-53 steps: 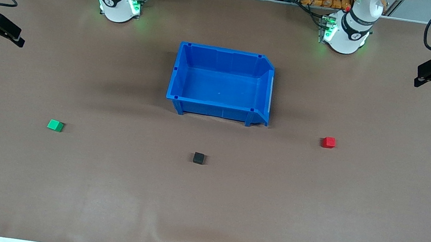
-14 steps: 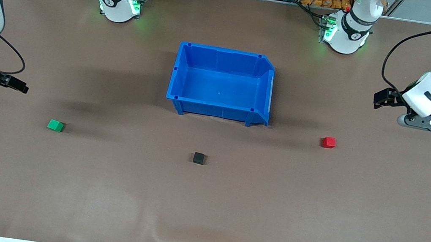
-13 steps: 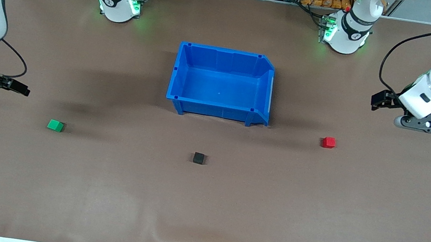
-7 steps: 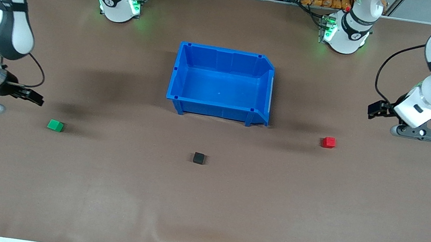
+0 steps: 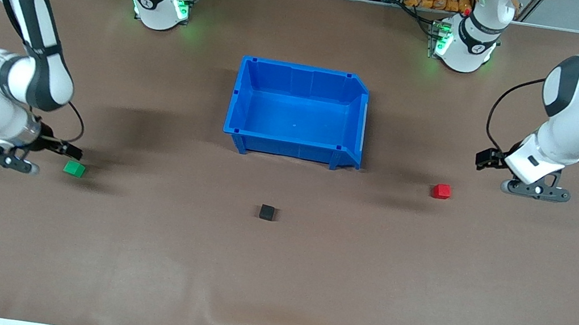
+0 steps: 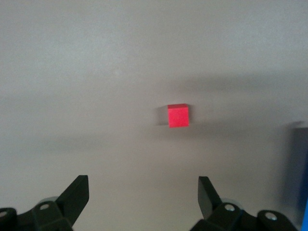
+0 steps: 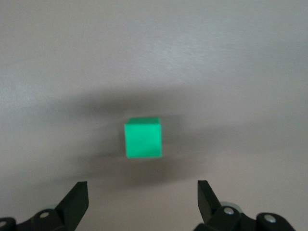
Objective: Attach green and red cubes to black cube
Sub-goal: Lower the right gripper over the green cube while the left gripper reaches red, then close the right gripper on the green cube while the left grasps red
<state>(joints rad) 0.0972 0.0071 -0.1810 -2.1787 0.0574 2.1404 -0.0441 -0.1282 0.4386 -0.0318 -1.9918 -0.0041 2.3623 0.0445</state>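
Observation:
My right gripper grabs the green cube (image 5: pixel 74 169) by its opposite sides next, to attach it to the black cube (image 5: pixel 267 212).
The black cube (image 5: pixel 267 212) sits on the brown table, nearer to the front camera than the blue bin. The green cube (image 5: pixel 74 169) lies toward the right arm's end; it also shows in the right wrist view (image 7: pixel 142 137). My right gripper (image 5: pixel 68 151) is open and empty, close beside the green cube, which lies just ahead of the fingertips (image 7: pixel 79 195). The red cube (image 5: pixel 441 191) lies toward the left arm's end and shows in the left wrist view (image 6: pixel 178 116). My left gripper (image 5: pixel 486 158) is open and empty, some way from the red cube.
An empty blue bin (image 5: pixel 297 111) stands at the middle of the table, between the two arm bases. Its edge shows in the left wrist view (image 6: pixel 302 178). The table's cover is rippled near the front edge (image 5: pixel 266 319).
Both arms have swung in from the table's ends and come down. The right gripper has closed in on the green cube, the left gripper toward the red cube. No cube has moved.

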